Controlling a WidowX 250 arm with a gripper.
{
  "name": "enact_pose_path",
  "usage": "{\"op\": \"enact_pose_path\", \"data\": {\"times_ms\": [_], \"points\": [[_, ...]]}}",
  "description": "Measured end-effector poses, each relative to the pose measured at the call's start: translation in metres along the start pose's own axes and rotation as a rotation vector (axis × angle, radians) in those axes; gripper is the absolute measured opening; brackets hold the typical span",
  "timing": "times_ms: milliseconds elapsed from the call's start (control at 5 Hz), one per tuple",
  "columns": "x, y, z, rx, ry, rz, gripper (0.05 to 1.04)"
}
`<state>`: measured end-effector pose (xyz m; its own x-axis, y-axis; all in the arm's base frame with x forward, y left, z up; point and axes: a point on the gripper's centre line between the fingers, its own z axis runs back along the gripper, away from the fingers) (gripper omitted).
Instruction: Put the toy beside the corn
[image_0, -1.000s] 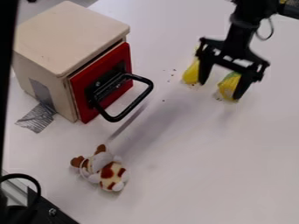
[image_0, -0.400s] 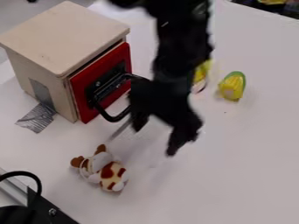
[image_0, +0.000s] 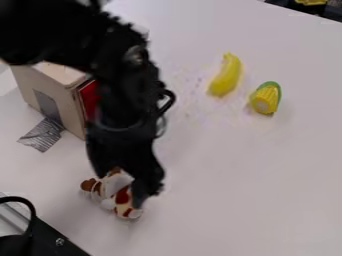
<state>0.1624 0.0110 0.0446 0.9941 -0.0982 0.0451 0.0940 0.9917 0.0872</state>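
The plush toy has a brown-patched body. My gripper should grab the plush toy (image_0: 123, 200) by that body to put it beside the corn.
The gripper (image_0: 120, 187) hangs at the lower left, directly over the toy, and its two fingers stand apart. Below it lies the plush toy (image_0: 123, 200), white with brown patches. One finger is near the toy's head and the other covers part of its body; whether they touch it, I cannot tell. At the upper right the corn (image_0: 266, 99), yellow with a green husk, lies on the white table (image_0: 247, 170).
A yellow banana (image_0: 227, 76) lies just left of the corn. The wooden box (image_0: 57, 95) with a red door stands at the left, partly behind the arm. Black hardware (image_0: 47, 237) occupies the lower left corner.
From near the banana and corn, the gripper has swung down and left across the table to the toy. The toy, corn and banana lie as before.
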Motion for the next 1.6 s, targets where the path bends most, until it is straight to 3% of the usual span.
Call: {"op": "enact_pose_path", "data": {"times_ms": [400, 1000, 1200, 1600], "points": [[-0.002, 0.020, -0.006, 0.002, 0.000, 0.025, 0.998], [0.013, 0.019, -0.041, -0.006, 0.083, 0.060, 0.958], [0.014, 0.019, -0.042, -0.009, 0.077, 0.070, 0.762], [0.012, 0.015, -0.035, -0.022, 0.068, 0.059, 0.505]]}}
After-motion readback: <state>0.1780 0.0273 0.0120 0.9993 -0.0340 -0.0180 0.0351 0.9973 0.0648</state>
